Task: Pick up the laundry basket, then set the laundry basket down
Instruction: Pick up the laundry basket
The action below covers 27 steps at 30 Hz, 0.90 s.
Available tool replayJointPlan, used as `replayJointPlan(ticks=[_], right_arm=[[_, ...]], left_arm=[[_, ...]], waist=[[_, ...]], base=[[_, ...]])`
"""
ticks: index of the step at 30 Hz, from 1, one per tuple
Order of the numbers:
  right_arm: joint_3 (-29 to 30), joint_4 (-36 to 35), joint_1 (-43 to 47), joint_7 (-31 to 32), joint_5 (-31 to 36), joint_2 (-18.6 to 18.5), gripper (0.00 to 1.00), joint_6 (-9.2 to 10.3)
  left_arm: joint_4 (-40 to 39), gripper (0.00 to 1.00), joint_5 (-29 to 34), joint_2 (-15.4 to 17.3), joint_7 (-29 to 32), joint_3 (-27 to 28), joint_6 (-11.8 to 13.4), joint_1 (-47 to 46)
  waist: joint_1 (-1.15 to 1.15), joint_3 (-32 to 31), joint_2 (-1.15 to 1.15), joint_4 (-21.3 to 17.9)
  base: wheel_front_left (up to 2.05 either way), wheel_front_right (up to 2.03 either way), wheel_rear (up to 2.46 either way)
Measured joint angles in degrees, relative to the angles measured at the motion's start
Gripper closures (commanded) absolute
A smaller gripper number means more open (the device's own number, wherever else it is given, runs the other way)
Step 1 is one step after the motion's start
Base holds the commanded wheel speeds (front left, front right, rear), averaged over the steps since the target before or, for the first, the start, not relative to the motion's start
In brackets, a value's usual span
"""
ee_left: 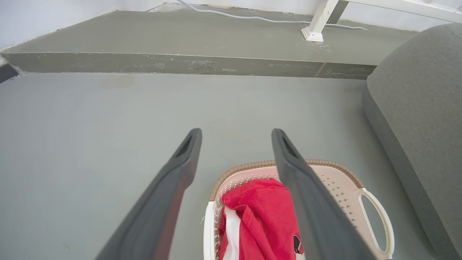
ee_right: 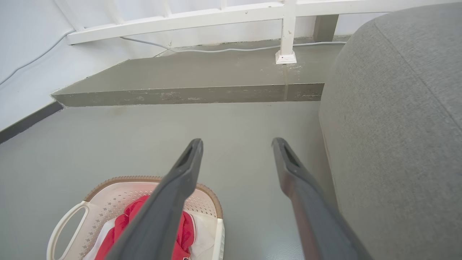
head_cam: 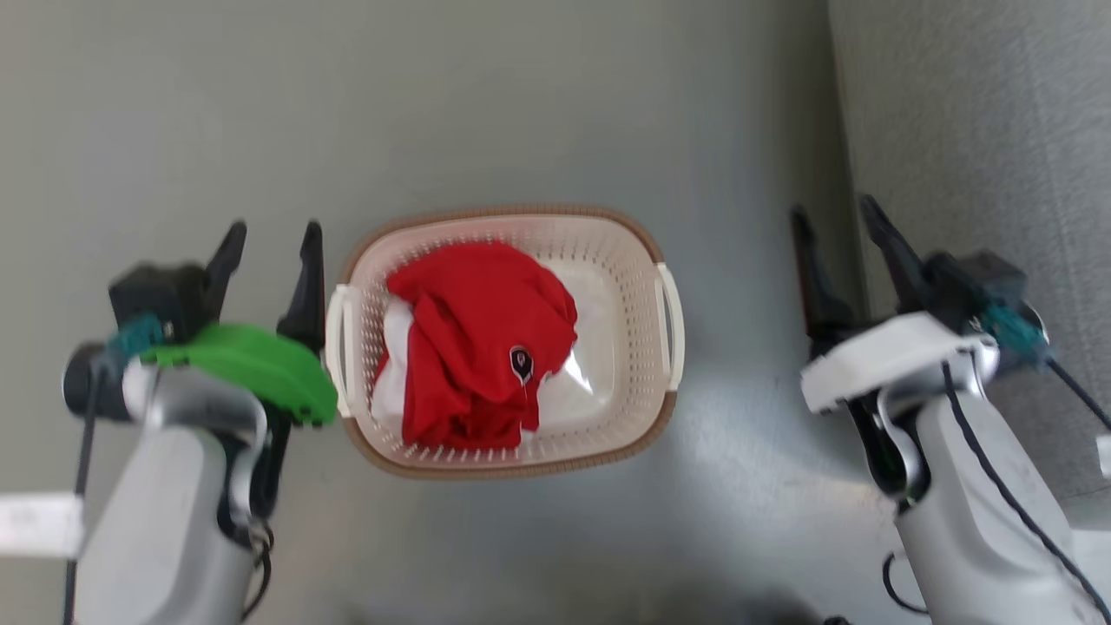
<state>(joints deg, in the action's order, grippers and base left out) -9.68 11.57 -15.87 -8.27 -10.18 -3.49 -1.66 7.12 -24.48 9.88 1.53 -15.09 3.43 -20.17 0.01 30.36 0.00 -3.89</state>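
Note:
The laundry basket needs to be picked up, and the basket's body is far wider than my open fingers. My left gripper will next grab the basket by its slim white side handle (head_cam: 339,351).
The cream laundry basket (head_cam: 629,286) with a brown rim and white side handles stands on the grey floor in the middle of the head view. A red garment (head_cam: 482,334) and white cloth lie inside it. My left gripper (head_cam: 271,239) is open, above and just left of the basket's left handle (head_cam: 337,347). My right gripper (head_cam: 838,221) is open too, well to the right of the right handle (head_cam: 673,317). The left wrist view looks down past open fingers (ee_left: 180,169) at the basket (ee_left: 341,180). The right wrist view shows the basket (ee_right: 112,195) at lower left.
A grey upholstered sofa (head_cam: 981,121) runs along the right, close beside my right arm (ee_right: 397,126). A raised concrete step (ee_left: 180,65) lies ahead, with a white railing post (ee_right: 287,32) and a cable on it. A white wall lies to the left.

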Motion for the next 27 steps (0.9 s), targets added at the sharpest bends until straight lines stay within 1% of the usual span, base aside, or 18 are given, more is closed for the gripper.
replayJointPlan(ticks=[3,12,15,20,23,27], right_arm=[[-1.7,2.0,-3.2,0.4,0.0,0.0,0.0,-0.81],[-4.9,7.8,-10.6,1.3,0.1,0.1,0.0,-1.35],[-5.5,9.4,-12.8,1.3,0.1,0.1,0.0,-1.36],[-7.3,12.3,-16.1,1.2,0.1,0.0,0.0,-2.03],[-9.1,15.2,-17.4,0.7,0.1,0.0,0.0,-2.59],[-11.4,17.3,-18.1,-0.1,-1.1,0.0,0.0,-3.13]], left_arm=[[2.6,0.0,-0.4,0.1,2.0,0.0,-1.0,-3.4],[9.8,0.0,-1.7,0.0,6.0,-1.4,-3.8,-11.5],[11.8,0.0,-2.0,0.0,6.7,-1.5,-4.5,-13.5],[16.0,0.0,-2.0,0.0,7.6,-1.5,-5.3,-16.5],[20.1,0.0,-2.0,0.0,7.5,-1.5,-6.4,-17.4],[24.0,0.0,-2.0,0.1,7.5,-1.5,-6.5,-17.6]], waist=[[0.0,2.5,0.0,-0.2],[0.0,9.9,0.0,-0.6],[0.0,12.3,0.0,-0.7],[0.0,16.4,0.0,-0.9],[0.0,19.1,0.0,-1.0],[0.0,20.9,0.0,-1.1]], base=[[0.0,0.0,0.0],[0.0,0.0,0.0],[0.0,0.0,0.0],[0.0,0.0,0.0],[0.0,0.0,0.0],[0.0,0.0,0.0]])
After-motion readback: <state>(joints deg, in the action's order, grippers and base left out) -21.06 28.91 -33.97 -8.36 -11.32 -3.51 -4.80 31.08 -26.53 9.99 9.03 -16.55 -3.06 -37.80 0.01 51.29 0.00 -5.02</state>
